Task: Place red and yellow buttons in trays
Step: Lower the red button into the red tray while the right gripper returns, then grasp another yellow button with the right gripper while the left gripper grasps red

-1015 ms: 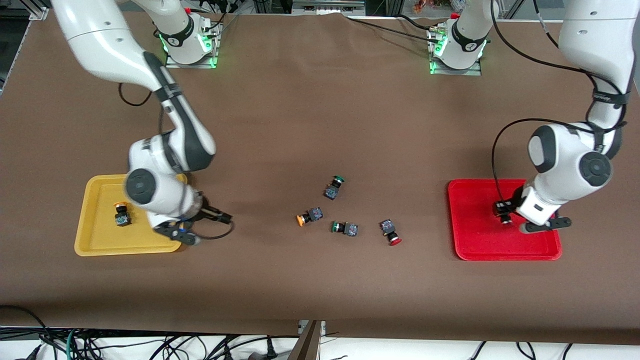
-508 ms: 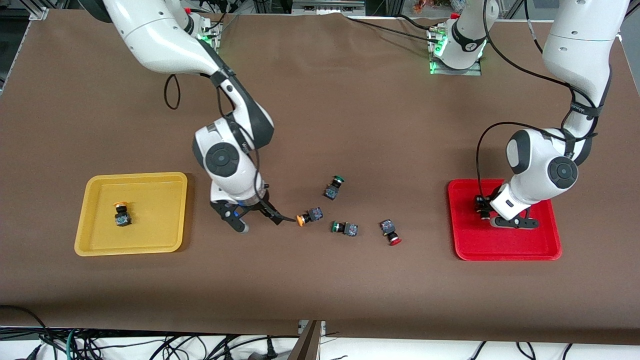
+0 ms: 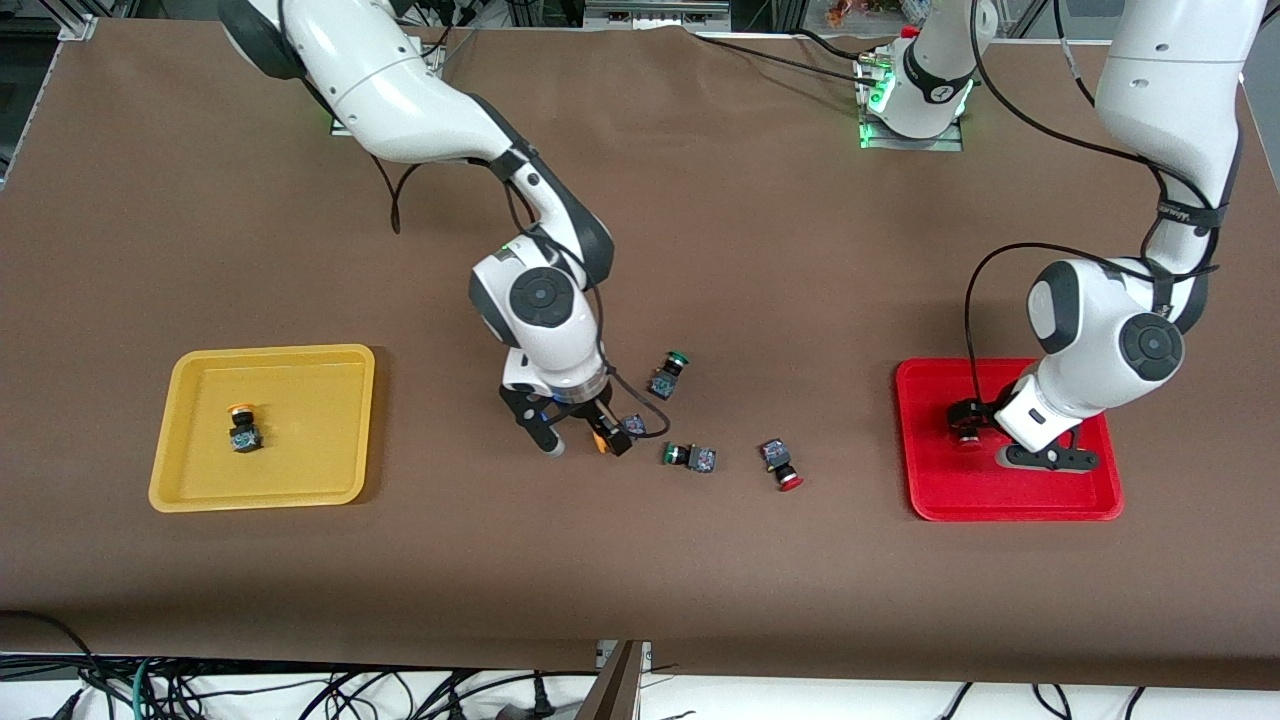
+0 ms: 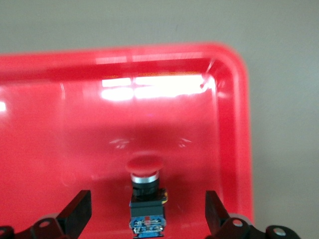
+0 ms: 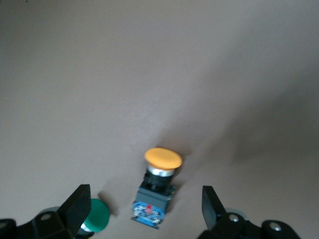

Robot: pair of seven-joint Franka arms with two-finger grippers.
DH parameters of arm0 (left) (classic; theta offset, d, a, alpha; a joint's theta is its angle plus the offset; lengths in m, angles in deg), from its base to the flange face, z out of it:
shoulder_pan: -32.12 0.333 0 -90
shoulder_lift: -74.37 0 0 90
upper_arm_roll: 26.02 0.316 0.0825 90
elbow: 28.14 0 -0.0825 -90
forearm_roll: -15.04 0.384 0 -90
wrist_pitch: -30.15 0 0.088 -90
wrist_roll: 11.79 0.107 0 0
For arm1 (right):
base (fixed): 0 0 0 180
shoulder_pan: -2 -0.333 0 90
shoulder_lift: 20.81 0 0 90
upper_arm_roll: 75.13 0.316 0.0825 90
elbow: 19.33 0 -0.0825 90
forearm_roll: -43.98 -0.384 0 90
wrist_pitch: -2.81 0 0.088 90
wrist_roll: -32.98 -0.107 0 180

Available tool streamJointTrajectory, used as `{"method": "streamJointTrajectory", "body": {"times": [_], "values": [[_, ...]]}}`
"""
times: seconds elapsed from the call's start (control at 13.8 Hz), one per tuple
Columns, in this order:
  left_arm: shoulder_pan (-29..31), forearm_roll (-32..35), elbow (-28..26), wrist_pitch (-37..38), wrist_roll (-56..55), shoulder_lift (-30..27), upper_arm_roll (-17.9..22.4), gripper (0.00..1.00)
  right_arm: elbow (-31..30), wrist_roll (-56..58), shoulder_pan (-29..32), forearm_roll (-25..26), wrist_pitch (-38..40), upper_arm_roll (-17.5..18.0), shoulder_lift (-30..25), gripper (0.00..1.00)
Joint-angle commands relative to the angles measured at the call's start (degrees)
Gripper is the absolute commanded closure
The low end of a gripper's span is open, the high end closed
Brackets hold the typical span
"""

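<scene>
My left gripper picks up the loose red button on the tabletop by its body block (image 3: pixel 775 454) next, to place it in the red tray.
My right gripper (image 3: pixel 580 438) (image 5: pixel 144 211) is open low over the middle of the table, its fingers either side of a loose yellow button (image 3: pixel 620 431) (image 5: pixel 155 191) lying on its side. My left gripper (image 3: pixel 967 422) (image 4: pixel 146 216) is open in the red tray (image 3: pixel 1000 492) (image 4: pixel 234 124). A red button (image 4: pixel 146 199) lies free between its fingers on the tray floor. Another yellow button (image 3: pixel 242 430) rests in the yellow tray (image 3: pixel 300 470). A second red button (image 3: pixel 781 463) lies on the table between the middle cluster and the red tray.
Two green-capped buttons (image 3: pixel 669 373) (image 3: pixel 690 456) lie close to the loose yellow one; one green cap (image 5: pixel 94 216) shows right by a right finger. The brown table top (image 3: pixel 640 250) stretches between the trays, and cables run near the arm bases.
My right arm swung from the yellow tray to the middle and came down round the loose yellow button. My left gripper opened and let the red button go in the red tray.
</scene>
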Motion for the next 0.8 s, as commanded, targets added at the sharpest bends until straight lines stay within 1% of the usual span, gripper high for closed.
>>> {"method": "streamJointTrajectory", "body": {"times": [0.0, 0.22, 0.29, 0.44, 0.58, 0.73], "values": [[-3.3, 0.3, 4.9, 5.7, -6.8, -1.0, 0.4, 0.0, 7.0, -4.6, -3.6, 1.0, 0.4, -2.5, 5.8, 0.02], [-7.5, 0.7, 8.7, 8.9, -16.5, -0.8, 0.5, 0.0, 7.0, -4.5, -4.4, 1.0, 0.4, -2.4, 6.4, 0.02], [-9.4, 0.7, 11.2, 10.9, -20.0, 0.0, 0.5, 0.0, 6.8, -4.4, -4.7, 1.0, 0.5, -2.4, 6.9, 0.02], [-12.8, 0.6, 18.0, 15.4, -27.0, 3.4, 0.5, 0.0, 6.7, -4.1, -4.8, 1.0, 0.5, -2.4, 7.4, 0.02], [-16.7, 0.6, 24.5, 17.9, -36.0, 7.8, 0.5, 0.0, 6.7, -4.1, -4.8, 1.0, 0.4, -2.4, 8.1, 0.02], [-20.3, 0.6, 27.5, 17.9, -43.7, 11.0, 1.0, 0.0, 6.7, -4.1, -4.8, 1.0, 0.4, -2.4, 8.5, 0.03]]}}
